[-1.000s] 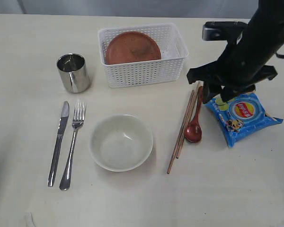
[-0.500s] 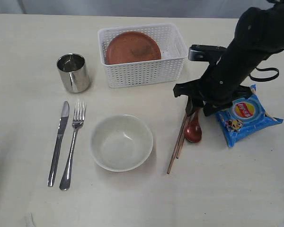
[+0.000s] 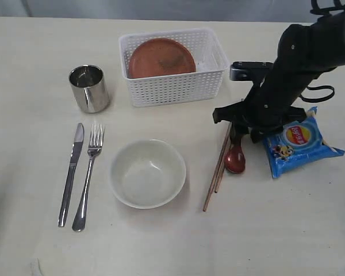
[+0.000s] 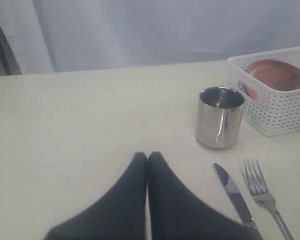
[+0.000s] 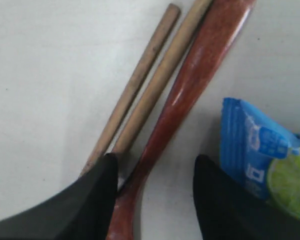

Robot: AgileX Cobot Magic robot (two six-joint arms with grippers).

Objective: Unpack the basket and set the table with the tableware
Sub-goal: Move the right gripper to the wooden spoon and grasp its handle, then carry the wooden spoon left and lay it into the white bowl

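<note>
I should close my right gripper now: its fingers reach down around the spoon's handle, so they would hold the reddish-brown spoon (image 3: 235,157).
The white basket (image 3: 175,86) stands at the back of the cream table (image 3: 161,241) with the brown plate (image 3: 161,57) still inside. On the table lie the steel cup (image 3: 89,87), knife (image 3: 71,172), fork (image 3: 88,175), cream bowl (image 3: 148,173), chopstick pair (image 3: 217,169) and reddish-brown spoon (image 3: 235,157). My right gripper (image 5: 155,162) is open low over the spoon handle (image 5: 190,85), one finger by the chopsticks (image 5: 145,90), the other against the blue packet (image 5: 260,150). My left gripper (image 4: 147,156) is shut and empty, well short of the cup (image 4: 220,117).
The blue chip packet (image 3: 296,144) lies to the right of the spoon, partly under my right arm. In the left wrist view the knife (image 4: 232,192) and fork (image 4: 262,192) lie beside my fingers, with the basket (image 4: 275,107) beyond.
My right arm has swung left and down from over the chip packet to the spoon and chopsticks. The packet has shifted slightly. The left arm stays out of the exterior view.
</note>
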